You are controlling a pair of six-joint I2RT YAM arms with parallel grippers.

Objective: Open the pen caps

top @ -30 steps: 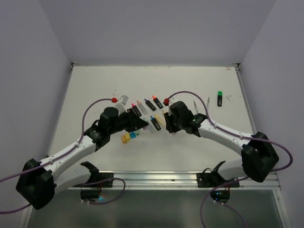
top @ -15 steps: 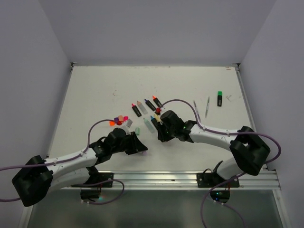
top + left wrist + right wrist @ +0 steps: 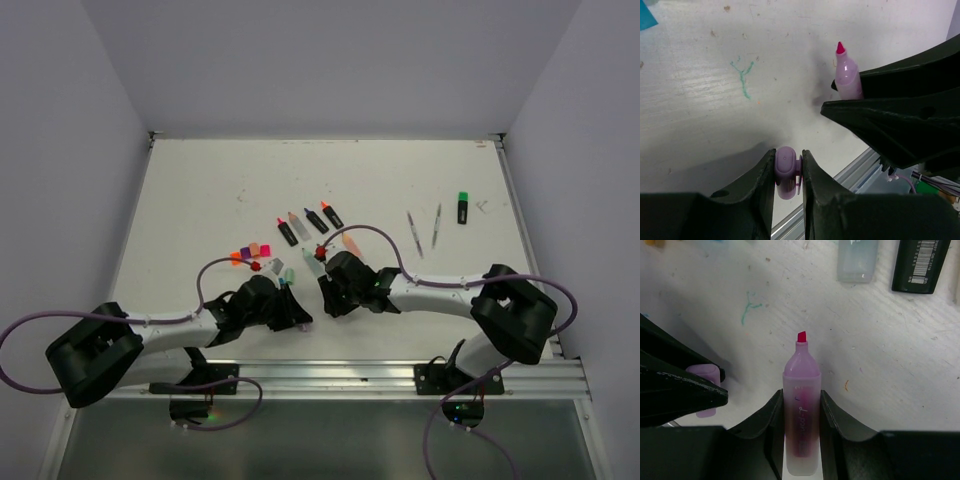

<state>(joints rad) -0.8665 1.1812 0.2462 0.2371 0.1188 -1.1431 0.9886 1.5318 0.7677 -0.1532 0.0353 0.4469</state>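
The lilac pen cap is above empty, flat table beside the highlighter body (image 3: 801,415) and would land there, so my left gripper should release the cap.
A lilac pen cap (image 3: 786,169) sits pinched between the jaws of my left gripper (image 3: 788,152), which is shut on it. It is off its pen. My right gripper (image 3: 801,392) is shut on the pastel purple highlighter body (image 3: 801,415), whose pink tip (image 3: 801,336) is bare and points away from the wrist. In the top view the left gripper (image 3: 298,318) and right gripper (image 3: 324,299) hang close together near the table's front edge. The left wrist view shows the uncapped highlighter (image 3: 847,75) a short way from the cap. Loose pink and orange caps (image 3: 250,254) lie left of the grippers.
A row of black highlighters (image 3: 305,222) lies behind the grippers. Two thin pens (image 3: 425,230) and a green-capped highlighter (image 3: 463,207) are at the right. A pale pastel body (image 3: 857,260) and a black highlighter (image 3: 920,262) lie just beyond the held pen. The aluminium rail (image 3: 330,372) runs along the front edge.
Both grippers have come down from the middle of the table toward its front edge. The left one has swung back furthest. Each keeps its grip.
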